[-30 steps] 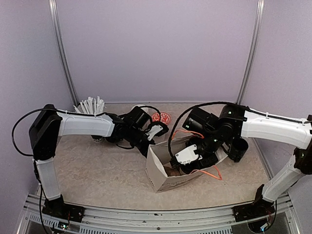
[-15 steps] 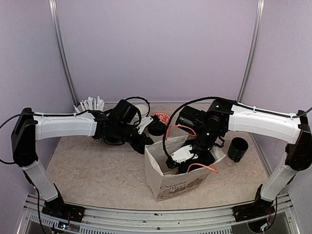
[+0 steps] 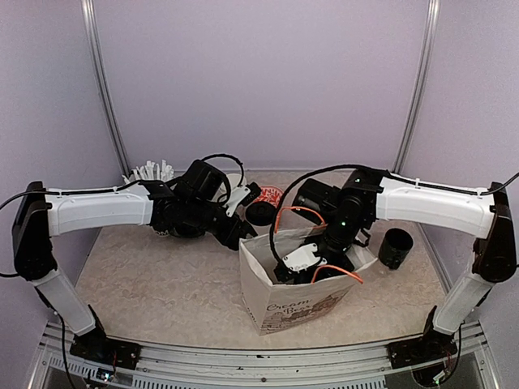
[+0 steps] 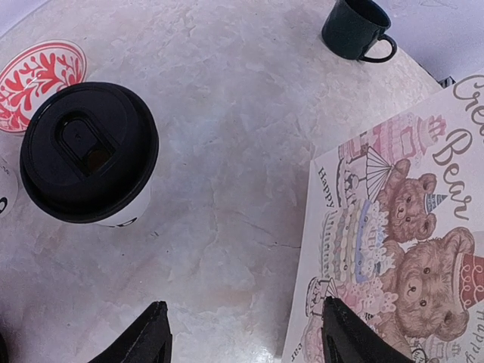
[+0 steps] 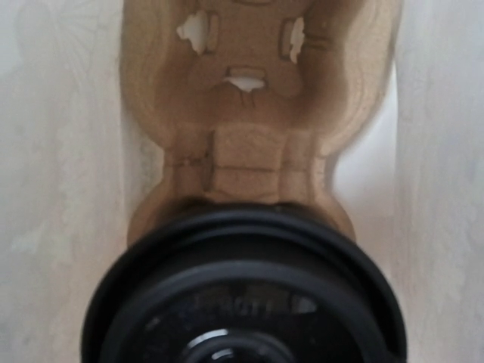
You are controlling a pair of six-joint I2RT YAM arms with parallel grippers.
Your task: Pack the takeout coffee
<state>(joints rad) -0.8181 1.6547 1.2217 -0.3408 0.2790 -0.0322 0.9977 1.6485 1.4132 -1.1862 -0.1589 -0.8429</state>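
The first cup's lid (image 5: 242,302) is centered over the carrier's near slot, so my right gripper needs to let go of it now.
One takeout coffee cup (image 3: 259,212), white with a black lid, stands on the table behind the bag; it also shows in the left wrist view (image 4: 89,151). My left gripper (image 3: 240,232) (image 4: 246,336) is open and empty, between that cup and the bag's left wall. My right gripper (image 3: 306,261) reaches down inside the bear-printed paper bag (image 3: 296,304). The black lid (image 5: 242,302) of the first cup being packed fills the right wrist view and hides the fingers. It sits over the near slot of a brown cardboard cup carrier (image 5: 253,91) on the bag's floor.
A black cylindrical mug (image 3: 395,247) (image 4: 355,26) stands right of the bag. A red-patterned disc (image 3: 272,194) (image 4: 41,79) lies behind the free cup. A cup of white straws (image 3: 151,173) stands at the back left. Orange cord handles loop over the bag's rim.
The bag stands upright, with my right gripper inside it shifting left. My left arm has drawn back and up along the bag's left side.
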